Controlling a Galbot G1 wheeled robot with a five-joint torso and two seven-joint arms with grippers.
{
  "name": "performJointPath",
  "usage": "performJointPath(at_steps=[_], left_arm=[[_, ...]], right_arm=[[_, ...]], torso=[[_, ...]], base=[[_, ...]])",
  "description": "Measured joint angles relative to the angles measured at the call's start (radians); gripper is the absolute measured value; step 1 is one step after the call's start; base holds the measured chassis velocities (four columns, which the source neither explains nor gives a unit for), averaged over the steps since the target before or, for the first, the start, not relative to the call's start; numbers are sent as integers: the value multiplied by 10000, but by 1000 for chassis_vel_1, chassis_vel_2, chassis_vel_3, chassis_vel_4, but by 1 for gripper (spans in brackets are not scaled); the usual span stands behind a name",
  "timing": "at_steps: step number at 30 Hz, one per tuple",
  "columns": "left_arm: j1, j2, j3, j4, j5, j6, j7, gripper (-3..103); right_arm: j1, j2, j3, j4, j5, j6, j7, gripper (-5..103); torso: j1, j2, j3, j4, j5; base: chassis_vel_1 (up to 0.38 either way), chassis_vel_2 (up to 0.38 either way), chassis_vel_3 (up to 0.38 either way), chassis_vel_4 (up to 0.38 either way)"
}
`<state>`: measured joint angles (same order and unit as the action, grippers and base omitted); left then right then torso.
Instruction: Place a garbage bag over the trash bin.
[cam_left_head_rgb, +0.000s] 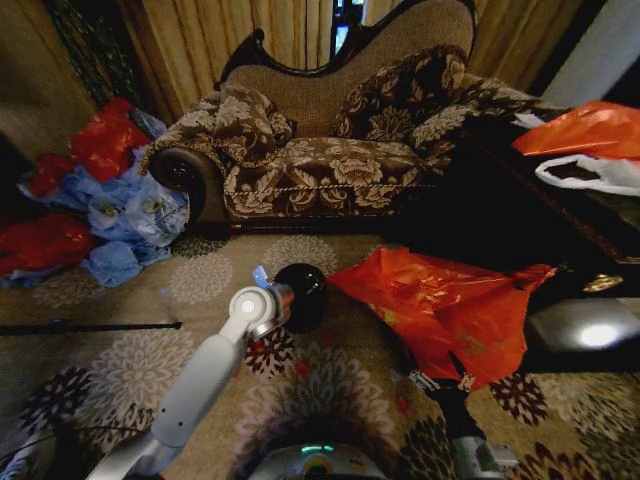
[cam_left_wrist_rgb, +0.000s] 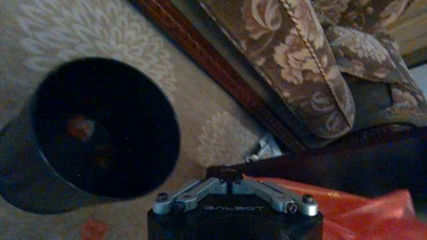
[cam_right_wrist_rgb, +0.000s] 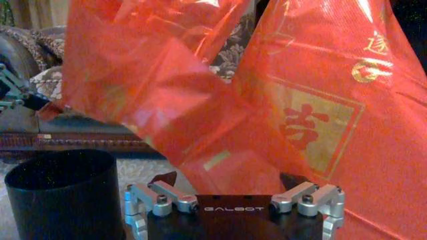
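I should next use my right gripper to take hold of the bag by its loose edge (cam_left_head_rgb: 432, 362), so that the bag can be stretched over the trash bin's opening (cam_left_head_rgb: 303, 283).
The black trash bin (cam_left_head_rgb: 300, 300) stands upright on the carpet in front of the sofa, its mouth open (cam_left_wrist_rgb: 100, 130) and its wall showing (cam_right_wrist_rgb: 63, 200). A red-orange garbage bag (cam_left_head_rgb: 450, 310) is spread in the air to the bin's right. My left gripper (cam_left_head_rgb: 322, 287) hangs beside the bin's rim, shut (cam_left_wrist_rgb: 230, 174) on the bag's near corner (cam_left_wrist_rgb: 347, 212). My right gripper (cam_left_head_rgb: 445, 378) sits under the bag's lower edge. Its jaws are spread open (cam_right_wrist_rgb: 228, 176), with the printed plastic (cam_right_wrist_rgb: 293, 115) rising between and above them.
A patterned sofa (cam_left_head_rgb: 330, 150) stands behind the bin. Blue and red bags (cam_left_head_rgb: 110, 200) are piled on the floor at the left. A dark table (cam_left_head_rgb: 560, 230) at the right carries an orange bag (cam_left_head_rgb: 590, 128) and a white bag (cam_left_head_rgb: 600, 172). Floral carpet (cam_left_head_rgb: 330, 390) lies near me.
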<state>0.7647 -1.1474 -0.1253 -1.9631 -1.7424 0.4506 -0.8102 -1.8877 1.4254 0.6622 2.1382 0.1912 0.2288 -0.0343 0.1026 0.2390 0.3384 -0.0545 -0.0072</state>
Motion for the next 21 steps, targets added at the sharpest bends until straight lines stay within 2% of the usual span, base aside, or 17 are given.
performJointPath(at_steps=[21], left_arm=[[215, 1393, -1339, -363, -538, -117, 167, 0]], right_arm=[[25, -38, 42, 124, 95, 26, 60, 100]], torso=[[0, 0, 0, 1, 1]], base=[[0, 0, 0, 0]])
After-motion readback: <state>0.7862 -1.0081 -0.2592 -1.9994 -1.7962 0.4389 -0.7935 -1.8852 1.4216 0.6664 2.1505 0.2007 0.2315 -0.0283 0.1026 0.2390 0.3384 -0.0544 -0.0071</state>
